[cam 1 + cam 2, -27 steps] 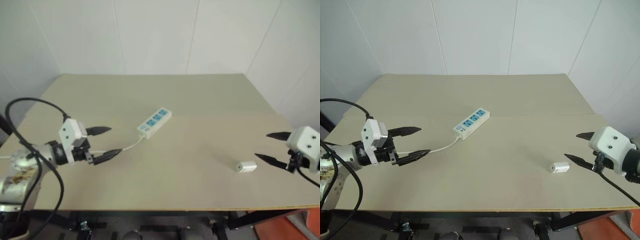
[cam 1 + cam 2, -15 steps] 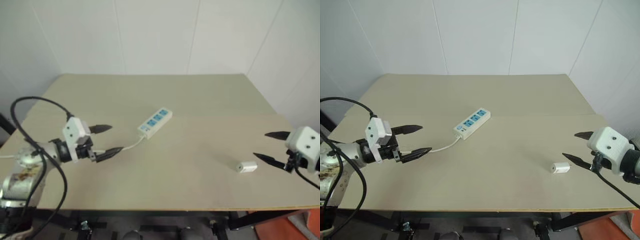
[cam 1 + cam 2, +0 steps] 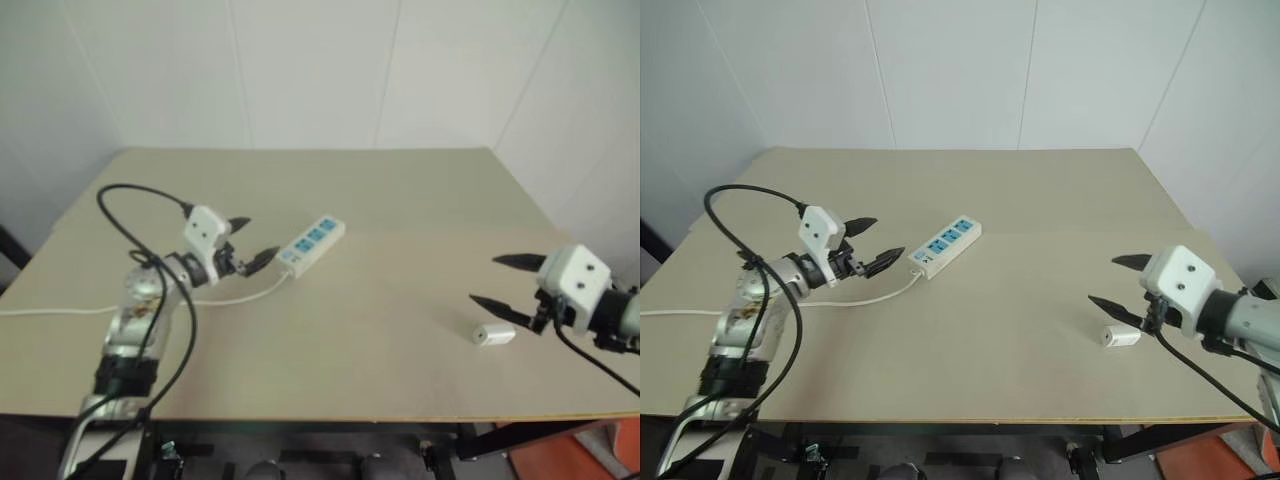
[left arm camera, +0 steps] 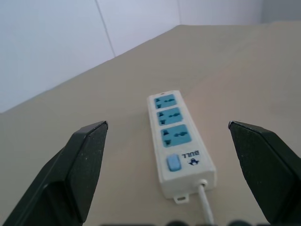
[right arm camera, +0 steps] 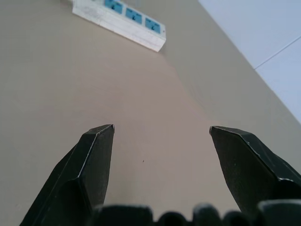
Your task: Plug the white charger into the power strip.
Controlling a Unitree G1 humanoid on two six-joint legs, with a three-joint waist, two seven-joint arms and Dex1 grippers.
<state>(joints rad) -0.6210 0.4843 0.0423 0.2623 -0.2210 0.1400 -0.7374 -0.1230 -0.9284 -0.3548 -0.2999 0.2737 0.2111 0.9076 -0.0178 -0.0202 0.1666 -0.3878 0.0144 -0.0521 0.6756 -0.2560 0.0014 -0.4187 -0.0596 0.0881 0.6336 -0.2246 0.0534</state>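
The blue sockets need to stay free for the white charger (image 3: 494,334), so my left gripper should reach the power strip and grab it by its switch end (image 3: 289,262).
The power strip (image 3: 311,242), a white bar with three blue sockets, lies slantwise on the tan table (image 3: 420,190). Its thin cord (image 3: 238,297) trails toward the left edge. My left gripper (image 3: 258,238) is open and level, its tips just short of the strip's cord end. In the left wrist view the strip (image 4: 178,141) lies between the spread fingers (image 4: 80,165). The white charger (image 3: 494,334) lies on its side near the front right. My right gripper (image 3: 484,279) hovers open just behind and above it, pointing left, with nothing between its fingers. The right wrist view shows the strip (image 5: 120,21) far ahead.
White wall panels stand behind the table and along its right side. A black cable (image 3: 140,195) loops over my left arm. The table's front edge (image 3: 330,417) runs close below the charger.
My left gripper has swung right and away from me, up to the strip's cord end. My right gripper has shifted left, over the charger. Both stayed open.
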